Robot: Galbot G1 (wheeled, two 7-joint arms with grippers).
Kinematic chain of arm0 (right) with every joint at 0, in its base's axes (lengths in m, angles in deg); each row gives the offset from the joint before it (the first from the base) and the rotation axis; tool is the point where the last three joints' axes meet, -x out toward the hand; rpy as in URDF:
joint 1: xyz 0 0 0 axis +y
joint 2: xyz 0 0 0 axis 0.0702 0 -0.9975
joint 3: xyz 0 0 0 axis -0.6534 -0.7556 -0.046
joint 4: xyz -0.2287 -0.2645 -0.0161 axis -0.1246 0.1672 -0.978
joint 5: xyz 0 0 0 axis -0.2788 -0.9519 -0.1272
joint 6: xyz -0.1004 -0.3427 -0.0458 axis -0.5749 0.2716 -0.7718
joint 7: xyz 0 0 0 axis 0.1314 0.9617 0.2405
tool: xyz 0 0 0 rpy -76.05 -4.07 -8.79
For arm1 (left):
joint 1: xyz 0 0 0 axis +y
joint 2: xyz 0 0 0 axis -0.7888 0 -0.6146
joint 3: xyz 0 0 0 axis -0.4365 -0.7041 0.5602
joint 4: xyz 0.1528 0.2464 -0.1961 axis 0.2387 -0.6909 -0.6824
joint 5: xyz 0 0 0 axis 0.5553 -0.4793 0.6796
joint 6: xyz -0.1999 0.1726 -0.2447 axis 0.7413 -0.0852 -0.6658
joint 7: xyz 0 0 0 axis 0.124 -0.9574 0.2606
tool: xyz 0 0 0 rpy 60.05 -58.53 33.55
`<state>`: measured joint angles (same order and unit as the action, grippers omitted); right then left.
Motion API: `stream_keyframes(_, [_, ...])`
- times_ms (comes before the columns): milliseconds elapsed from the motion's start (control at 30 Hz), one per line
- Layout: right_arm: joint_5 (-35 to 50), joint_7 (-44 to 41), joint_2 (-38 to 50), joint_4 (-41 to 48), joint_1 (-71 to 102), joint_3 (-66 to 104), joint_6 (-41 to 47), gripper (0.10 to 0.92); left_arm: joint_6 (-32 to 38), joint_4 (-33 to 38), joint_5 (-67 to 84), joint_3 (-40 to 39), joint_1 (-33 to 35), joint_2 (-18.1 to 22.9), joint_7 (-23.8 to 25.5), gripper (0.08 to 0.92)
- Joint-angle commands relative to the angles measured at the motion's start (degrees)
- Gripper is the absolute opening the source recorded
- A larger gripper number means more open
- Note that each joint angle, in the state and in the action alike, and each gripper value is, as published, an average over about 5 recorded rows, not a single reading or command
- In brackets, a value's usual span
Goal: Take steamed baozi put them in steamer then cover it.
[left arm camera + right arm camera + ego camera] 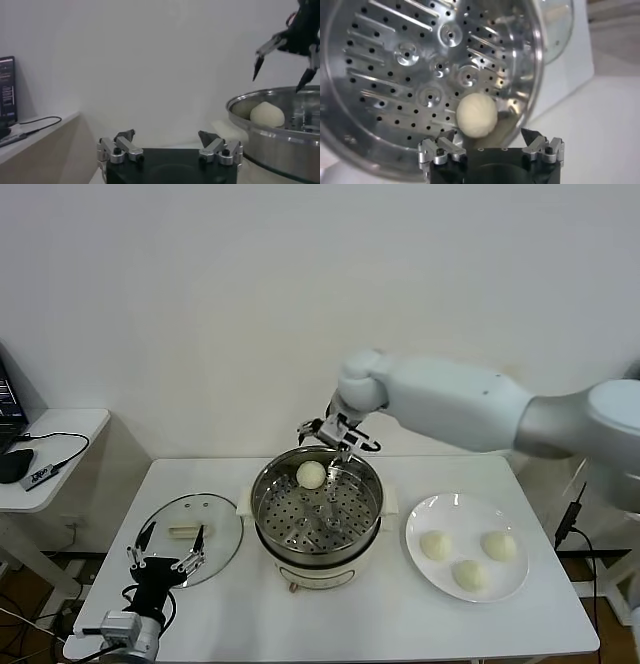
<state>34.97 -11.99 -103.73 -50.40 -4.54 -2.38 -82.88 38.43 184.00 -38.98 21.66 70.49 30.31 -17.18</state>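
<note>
The right gripper grabs a baozi from the white plate by its rounded sides next, to fill the steamer.
The steel steamer (318,549) stands mid-table with one cream-white baozi (311,474) lying on its perforated tray near the back rim. My right gripper (338,436) hovers open just above that bun, clear of it. In the right wrist view the bun (476,115) rests on the tray (395,75) beyond the spread jaws of the right gripper (490,137). Three more baozi (434,545) (499,545) (468,575) sit on the white plate (460,514). The glass cover (190,539) lies flat at the left. Over its near edge my left gripper (168,549) (170,140) waits, open and empty.
The white table (400,614) ends just past the plate on the right. A higher side table (60,434) with cables and a mouse stands at the far left. A white wall backs the scene. In the left wrist view the steamer rim (270,132) lies at the right.
</note>
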Motion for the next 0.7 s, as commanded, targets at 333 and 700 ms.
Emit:
stream_keyframes(333, [4.9, -1.7, 33.4, -20.5, 1.4, 1.5, 21.9, 0.823, 1.1, -0.2, 1.1, -0.3, -0.4, -0.4, 0.5, 0.823])
stream_keyframes(700, [-1.2, -1.2, 35.2, -15.5, 24.8, 16.0, 22.5, 0.823, 1.5, -1.6, 1.1, -0.2, -0.5, -0.7, 0.5, 0.823])
